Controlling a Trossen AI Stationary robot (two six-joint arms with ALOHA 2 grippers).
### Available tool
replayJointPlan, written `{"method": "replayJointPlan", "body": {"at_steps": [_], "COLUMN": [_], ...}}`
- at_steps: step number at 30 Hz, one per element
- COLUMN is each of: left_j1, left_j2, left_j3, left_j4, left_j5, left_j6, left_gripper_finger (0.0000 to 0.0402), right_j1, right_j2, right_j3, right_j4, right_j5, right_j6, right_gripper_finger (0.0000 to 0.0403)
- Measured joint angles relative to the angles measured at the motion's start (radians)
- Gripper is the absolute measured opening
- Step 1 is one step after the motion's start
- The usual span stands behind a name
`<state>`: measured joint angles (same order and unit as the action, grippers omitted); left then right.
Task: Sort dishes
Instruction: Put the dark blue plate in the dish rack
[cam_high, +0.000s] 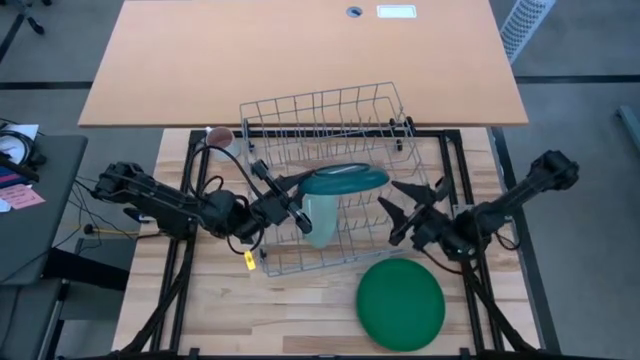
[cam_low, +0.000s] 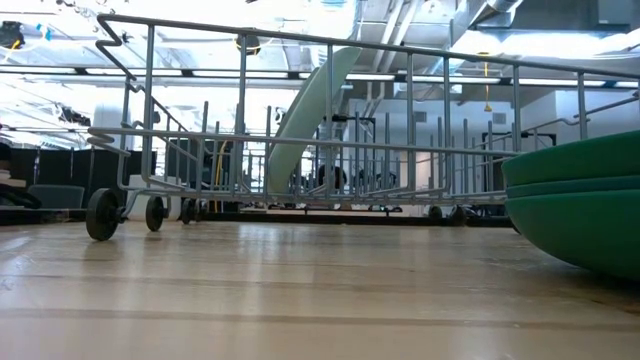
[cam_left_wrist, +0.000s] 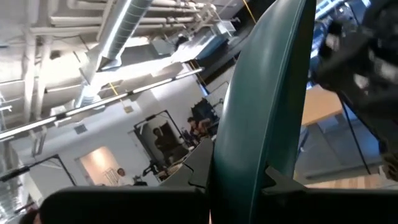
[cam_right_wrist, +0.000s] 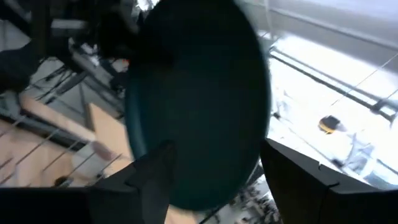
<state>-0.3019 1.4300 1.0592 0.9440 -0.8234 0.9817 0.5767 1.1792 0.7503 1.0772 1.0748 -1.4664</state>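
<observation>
My right gripper will take the teal plate over from my left gripper for the wire rack, so next it will grab the plate by its free rim (cam_high: 384, 177) (cam_right_wrist: 208, 202).
A dark teal plate (cam_high: 345, 180) hangs steeply tilted over the wire rack (cam_high: 330, 110), with my left gripper (cam_high: 300, 190) shut on its left rim. My right gripper (cam_high: 398, 202) stands open just right of that plate. In its wrist view its fingers frame the plate's face (cam_right_wrist: 199, 106), and no touch shows. A pale mint plate (cam_high: 320, 222) leans upright between the rack's wires (cam_low: 310, 110). Large dark green plates (cam_high: 400, 303) lie stacked on the table, right of the rack's near side (cam_low: 580, 210). My left gripper pinches the teal plate's rim (cam_left_wrist: 242, 155) between its two fingers (cam_left_wrist: 283, 183), one on each face. It comes roughly level from the table's left. The plate stands nearly on edge beyond the fingers, above the rack.
A small pinkish mug (cam_high: 218, 137) sits at the rack's far left corner. A large tan desk (cam_high: 300, 60) lies beyond the rack. Bare wooden tabletop (cam_high: 290, 310) lies near the front edge, left of the green stack.
</observation>
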Motion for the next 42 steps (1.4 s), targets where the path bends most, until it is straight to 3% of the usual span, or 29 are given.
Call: {"method": "replayJointPlan", "body": {"at_steps": [6, 9, 22, 28, 34, 38, 42], "left_j1": [-0.015, -0.025, -0.073, -0.097, -0.158, -0.192, -0.195], "left_j2": [0.000, 0.000, 0.002, 0.002, -0.016, -0.057, -0.109], "left_j3": [0.000, 0.000, 0.000, 0.000, 0.000, 0.000, 0.000], "left_j4": [-0.018, -0.040, -0.092, -0.128, -0.113, -0.112, -0.143], "left_j5": [-0.001, -0.002, -0.037, -0.064, -0.103, -0.253, -0.569], "left_j6": [0.006, 0.008, 0.069, 0.058, 0.070, 0.050, 0.023], "left_gripper_finger": [0.0023, 0.0024, 0.0034, 0.0068, 0.0131, 0.0167, 0.0174], "right_j1": [0.019, 0.019, 0.018, 0.018, 0.017, 0.033, 0.085], "right_j2": [0.103, 0.139, 0.196, 0.172, 0.085, -0.005, -0.119], "right_j3": [0.111, 0.154, 0.214, 0.212, 0.212, 0.212, 0.212], "right_j4": [0.060, 0.057, 0.063, 0.056, 0.045, -0.024, -0.229], "right_j5": [0.000, 0.000, 0.081, 0.092, 0.102, 0.097, 0.071], "right_j6": [-0.136, -0.140, -0.215, -0.221, -0.300, -0.308, -0.286], "right_gripper_finger": [0.0244, 0.0228, 0.0015, 0.0014, 0.0007, 0.0006, 0.0006]}}
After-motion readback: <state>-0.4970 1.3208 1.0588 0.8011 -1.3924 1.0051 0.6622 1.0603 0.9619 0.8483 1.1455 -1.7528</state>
